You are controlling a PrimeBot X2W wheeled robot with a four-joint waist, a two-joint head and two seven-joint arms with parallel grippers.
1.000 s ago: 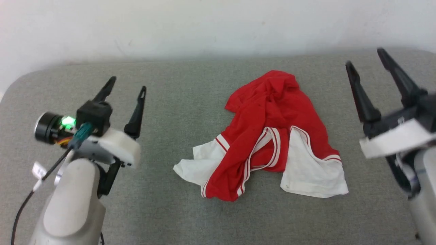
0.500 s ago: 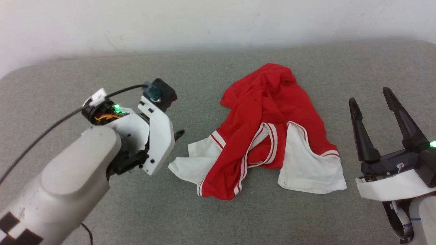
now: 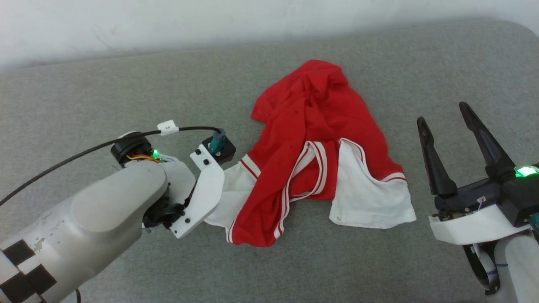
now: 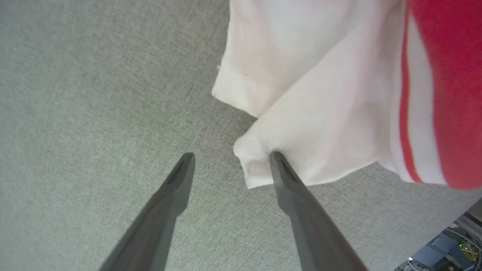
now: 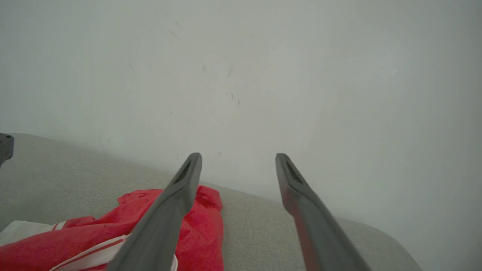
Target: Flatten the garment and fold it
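Note:
I should next pick up the white sleeve with my left gripper by its hem corner, because a small fold sticks up there while the rest lies slack.
The garment, a red jersey T-shirt with white sleeves edged in red stripes, lies crumpled mid-surface; its letters and number are hidden in the folds. One white sleeve spreads to the right, the other to the left. My left gripper points down, open, at the left sleeve's corner: one fingertip presses the cloth's edge, the other rests on bare fabric beside it. In the head view its wrist housing covers the fingers. My right gripper hangs open to the right of the garment, apart from it.
A grey fabric surface carries everything and meets a white wall at the back. A black cable loops off the left wrist. The surface's rounded right corner lies beyond my right gripper.
My left arm swung from pointing away to pointing down and moved right to the left sleeve's corner. The right gripper dropped lower at the right. The head camera shifted, sliding the scene.

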